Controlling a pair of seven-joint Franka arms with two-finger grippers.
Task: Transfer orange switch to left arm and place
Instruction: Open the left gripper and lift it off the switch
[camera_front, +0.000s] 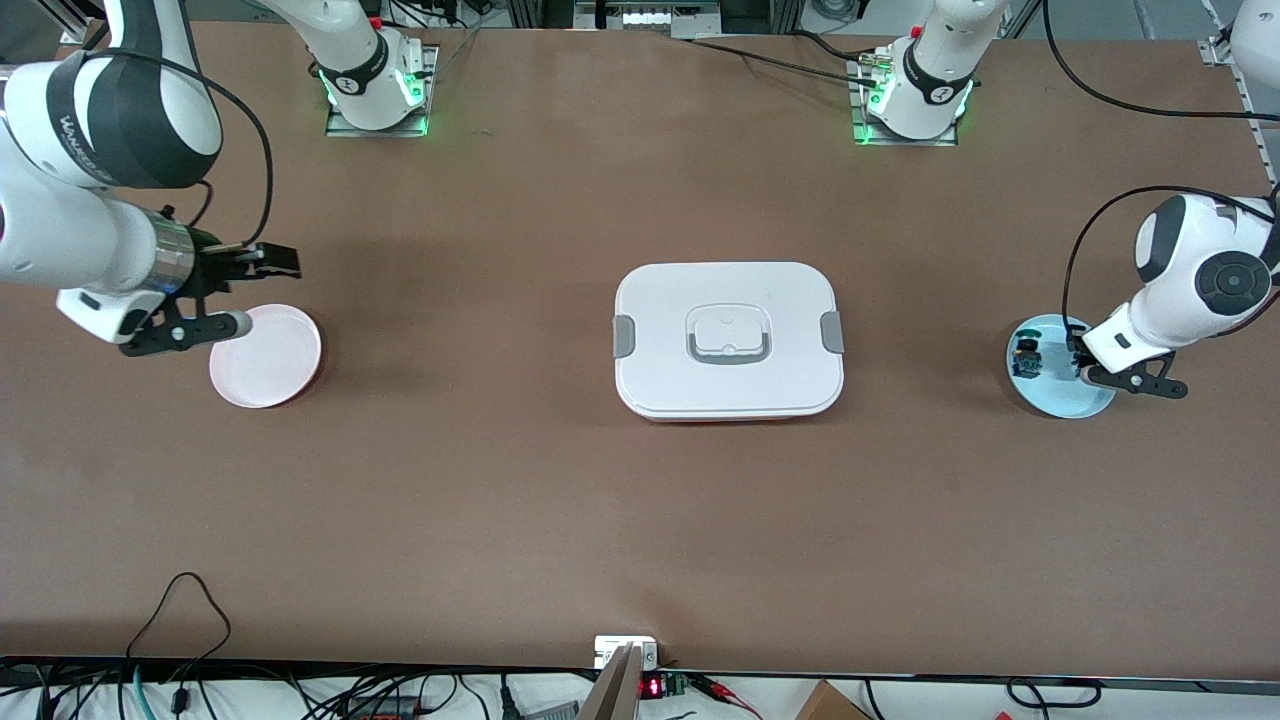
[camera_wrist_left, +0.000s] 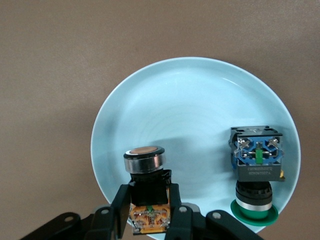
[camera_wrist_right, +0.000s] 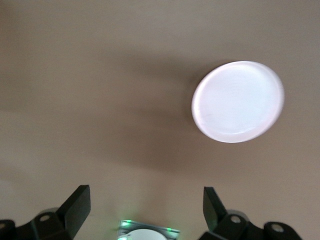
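Observation:
The left gripper needs to open, as the orange switch sits low inside the blue plate's rim in the left wrist view.
The orange switch (camera_wrist_left: 149, 216) has an orange body, a black collar and a silver-rimmed round cap. My left gripper (camera_wrist_left: 148, 196) is shut on it at the rim of a light blue plate (camera_wrist_left: 200, 115); whether it still rests on the plate I cannot tell. In the front view the left gripper (camera_front: 1078, 362) hides the switch. The white box (camera_front: 660, 330) lies flat mid-table between the arms. My right gripper (camera_front: 280, 260) hangs open and empty over the table by a white plate (camera_front: 265, 360). Its black fingertips (camera_wrist_right: 77, 202) stand wide apart.
A blue-and-black switch (camera_wrist_left: 256, 157) with a green cap lies on the same blue plate (camera_front: 1055, 395), toward the box. The white plate (camera_wrist_right: 237, 102) holds nothing. The arm bases (camera_front: 375, 85) stand along the table's edge by the robots. Cables lie along the front edge.

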